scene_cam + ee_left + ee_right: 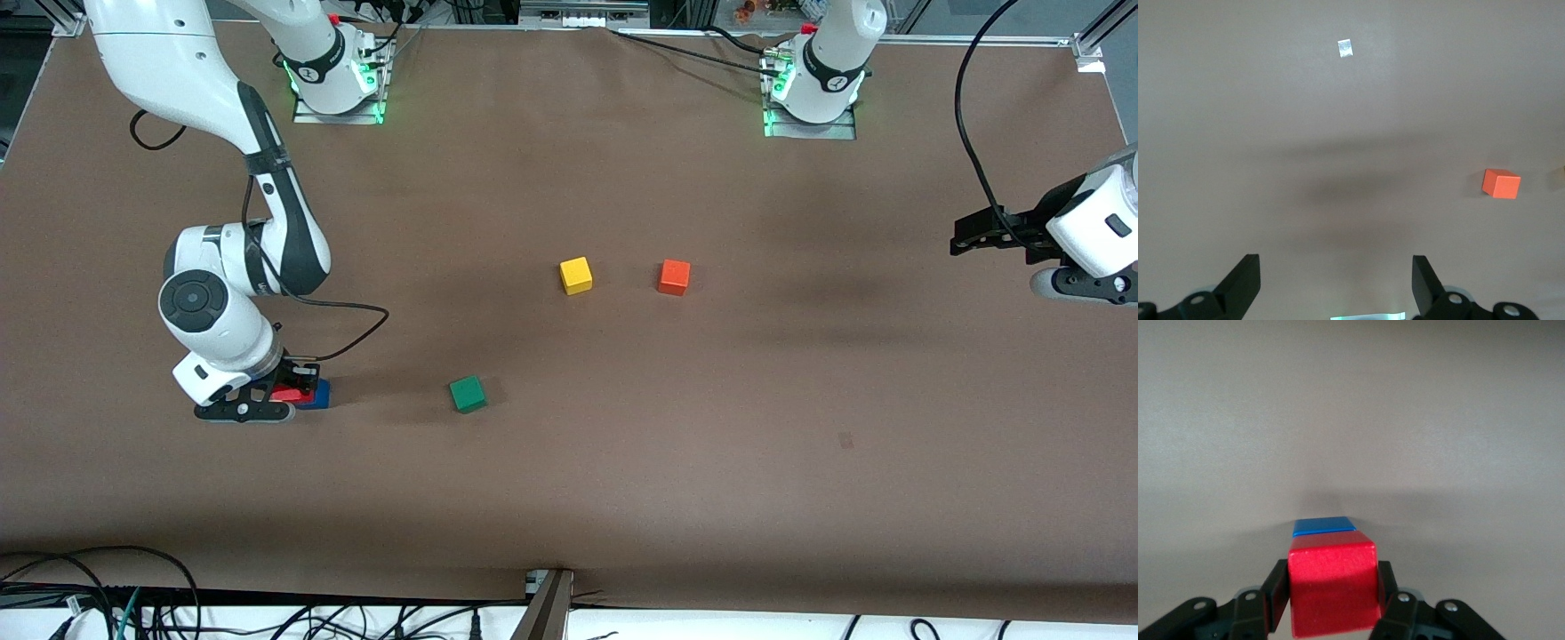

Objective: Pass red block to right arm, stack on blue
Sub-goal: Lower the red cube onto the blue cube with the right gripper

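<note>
My right gripper releases the red block now, since the red block (1333, 583) sits over the blue block (1323, 525) and would rest there.
My right gripper (286, 393) is low at the right arm's end of the table and is shut on the red block (290, 395). In the right wrist view the black fingers (1276, 593) press both sides of the red block (1331, 583). The blue block (318, 394) sits on the table right under it, with part of its side showing (1325, 525). I cannot tell whether red rests on blue. My left gripper (965, 236) waits open and empty in the air over the left arm's end of the table; its wrist view shows its gripper (1336, 280) with jaws wide apart over bare table.
A green cube (468, 393) lies beside the blue block, toward the table's middle. A yellow cube (576, 275) and an orange cube (674, 276) sit mid-table, farther from the front camera; the orange cube also shows in the left wrist view (1501, 183). The brown table (711, 444) spreads around.
</note>
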Robot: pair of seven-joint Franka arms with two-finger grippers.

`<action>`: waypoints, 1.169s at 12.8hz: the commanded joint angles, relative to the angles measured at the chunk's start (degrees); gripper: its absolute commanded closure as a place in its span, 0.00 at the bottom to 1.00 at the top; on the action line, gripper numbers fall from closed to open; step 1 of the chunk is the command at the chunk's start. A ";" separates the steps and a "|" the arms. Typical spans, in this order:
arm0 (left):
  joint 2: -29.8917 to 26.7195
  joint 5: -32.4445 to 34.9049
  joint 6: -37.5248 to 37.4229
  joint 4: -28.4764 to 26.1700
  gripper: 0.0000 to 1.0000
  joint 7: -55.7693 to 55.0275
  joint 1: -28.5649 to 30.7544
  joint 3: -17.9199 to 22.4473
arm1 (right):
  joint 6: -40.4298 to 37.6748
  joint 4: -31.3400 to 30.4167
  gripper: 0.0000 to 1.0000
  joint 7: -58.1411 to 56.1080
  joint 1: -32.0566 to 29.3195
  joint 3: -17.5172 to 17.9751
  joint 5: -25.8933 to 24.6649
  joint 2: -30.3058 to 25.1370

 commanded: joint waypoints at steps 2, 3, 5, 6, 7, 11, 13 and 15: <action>2.06 0.71 -0.46 3.43 0.00 -0.47 -0.31 -0.03 | 0.90 -0.02 1.00 1.25 0.33 -0.21 -1.29 0.07; 2.06 0.71 -0.54 3.52 0.00 -0.56 -0.23 0.06 | 1.17 -0.02 1.00 1.25 0.33 -0.21 -1.29 0.07; 2.14 0.71 -0.54 3.61 0.00 -0.47 0.21 0.06 | 1.17 -0.02 1.00 1.34 0.33 -0.12 -1.20 0.07; 2.14 0.71 -0.54 3.61 0.00 -0.39 0.30 0.14 | 1.17 -0.02 1.00 1.34 0.33 -0.12 -1.20 0.07; 2.23 0.80 -0.37 3.78 0.00 -0.38 0.39 0.32 | 1.17 -0.02 1.00 1.34 0.33 -0.12 -1.20 0.07; 2.41 0.71 -0.37 3.79 0.00 -0.65 -0.31 0.06 | 1.17 -0.02 0.96 1.34 0.33 -0.12 -1.20 0.07; 2.58 0.62 -0.37 3.79 0.00 -0.65 -0.40 -0.12 | 1.17 -0.11 0.33 1.34 0.25 -0.12 -1.20 0.07; 2.67 0.53 -0.37 3.79 0.00 -0.74 -0.40 -0.12 | 1.08 -0.02 0.00 1.16 -0.02 -0.12 -1.20 0.07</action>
